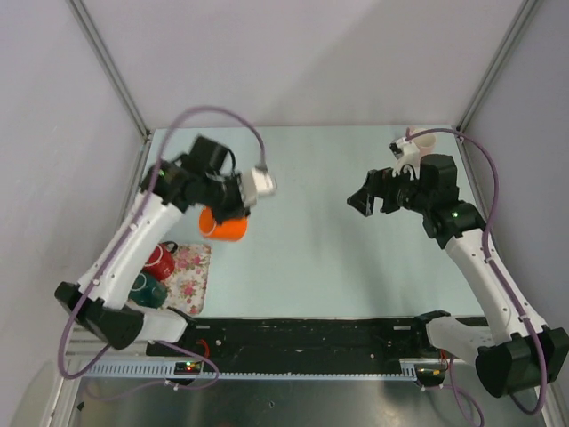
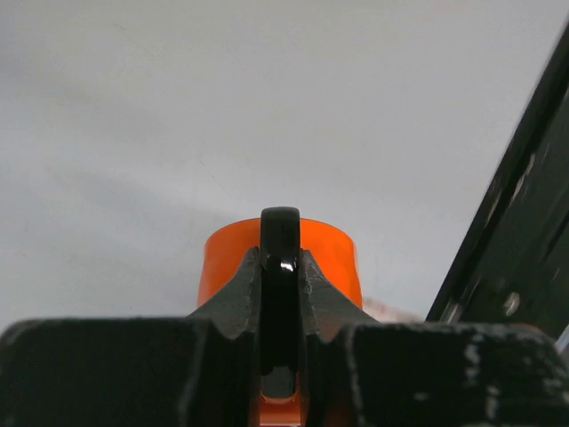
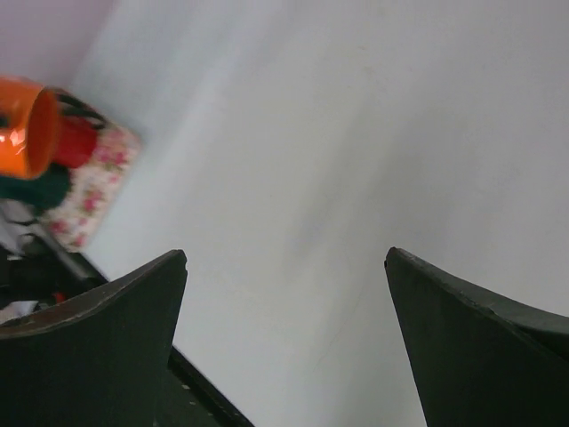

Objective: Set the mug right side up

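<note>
I should next grip the orange mug with my right gripper by its open rim (image 1: 243,229) (image 3: 43,133), away from the handle my left gripper holds, to set the mug upright.
An orange mug (image 1: 224,225) with a black handle (image 2: 280,267) hangs in my left gripper (image 1: 233,210) above the left part of the table, tilted on its side. In the left wrist view the two fingers (image 2: 238,294) clamp the handle and the orange body (image 2: 329,253) shows beyond them. My left gripper (image 2: 280,271) is shut on the handle. My right gripper (image 1: 366,201) is open and empty over the right middle of the table. The right wrist view shows its spread fingers (image 3: 116,320) with bare table between them and the mug (image 3: 27,124) far off at the left.
A floral mat (image 1: 188,276) lies at the left front with a red mug (image 1: 161,261) and a dark green mug (image 1: 147,290) by it. A white object (image 1: 420,140) sits at the far right corner. A black rail (image 1: 311,334) runs along the near edge.
</note>
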